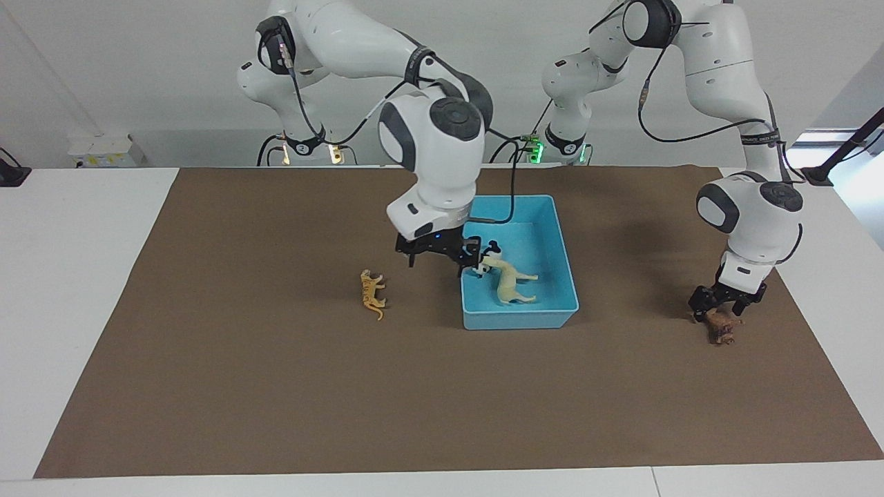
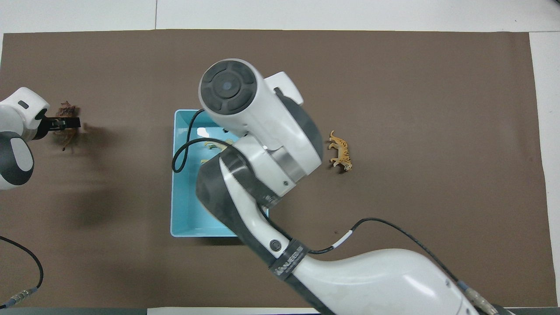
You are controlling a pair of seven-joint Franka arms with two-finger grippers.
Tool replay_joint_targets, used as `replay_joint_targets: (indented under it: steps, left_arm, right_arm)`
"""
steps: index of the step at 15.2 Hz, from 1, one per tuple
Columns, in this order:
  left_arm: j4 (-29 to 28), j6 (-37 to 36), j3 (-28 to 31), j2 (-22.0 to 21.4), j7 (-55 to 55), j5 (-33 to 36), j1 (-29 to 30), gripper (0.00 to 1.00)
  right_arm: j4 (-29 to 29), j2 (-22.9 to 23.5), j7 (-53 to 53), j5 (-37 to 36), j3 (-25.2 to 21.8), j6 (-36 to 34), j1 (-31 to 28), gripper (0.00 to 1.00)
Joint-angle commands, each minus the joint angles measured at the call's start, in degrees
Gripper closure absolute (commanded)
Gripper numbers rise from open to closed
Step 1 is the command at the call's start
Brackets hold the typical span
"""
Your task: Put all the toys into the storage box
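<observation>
I need to close my left gripper now. Its fingers reach down around the body of the dark brown animal [image 1: 722,330], low over the brown mat, and would hold it.
The light blue storage box [image 1: 518,321] stands mid-mat; it also shows in the overhead view [image 2: 179,197]. A cream-white horse [image 1: 512,283] lies in it, partly visible from overhead [image 2: 214,144]. My right gripper [image 1: 438,266] hangs open over the box's wall toward the right arm's end. The black-and-white panda [image 1: 486,258] is beside one finger, over the box by the horse's head. The orange tiger [image 1: 373,293] lies on its side on the mat beside the box [image 2: 341,151]. My left gripper [image 1: 722,307] is open just above the dark brown animal [image 1: 722,330], also seen from overhead [image 2: 65,135].
A brown mat [image 1: 276,386] covers the white table. In the overhead view the right arm hides its own gripper, the panda and much of the box. The left gripper [image 2: 65,124] shows there at the left arm's end of the mat.
</observation>
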Motion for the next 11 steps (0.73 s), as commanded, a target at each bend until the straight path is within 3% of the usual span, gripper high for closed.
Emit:
replay_joint_targets:
  steps: [1, 3, 5, 7, 11]
  left_arm:
    - [-0.48, 0.86, 0.50, -0.30, 0.33, 0.90, -0.51, 0.35]
    - [0.13, -0.01, 0.50, -0.30, 0.24, 0.82, -0.51, 0.74]
    - [1.01, -1.33, 0.50, -0.21, -0.02, 0.82, -0.60, 0.96]
    - [4.07, -5.18, 0.50, 0.05, -1.60, 0.82, -0.95, 1.00]
    - [12.42, -20.28, 0.41, -0.64, -6.68, 0.82, -4.46, 1.00]
  right_arm:
    - [-21.85, -8.96, -4.30, -0.16, 0.84, 12.91, -2.25, 0.00]
    - [-33.12, -12.40, -6.50, -0.16, 0.75, 23.03, -3.04, 0.00]
    - [-41.14, -14.16, -9.48, -0.07, 0.84, 32.53, -4.79, 0.00]
    - [-45.28, -15.22, -11.68, 0.28, 0.92, 35.99, -6.37, 0.00]
    - [-48.63, -16.10, -13.72, 1.15, 1.01, 38.80, -6.03, 0.00]
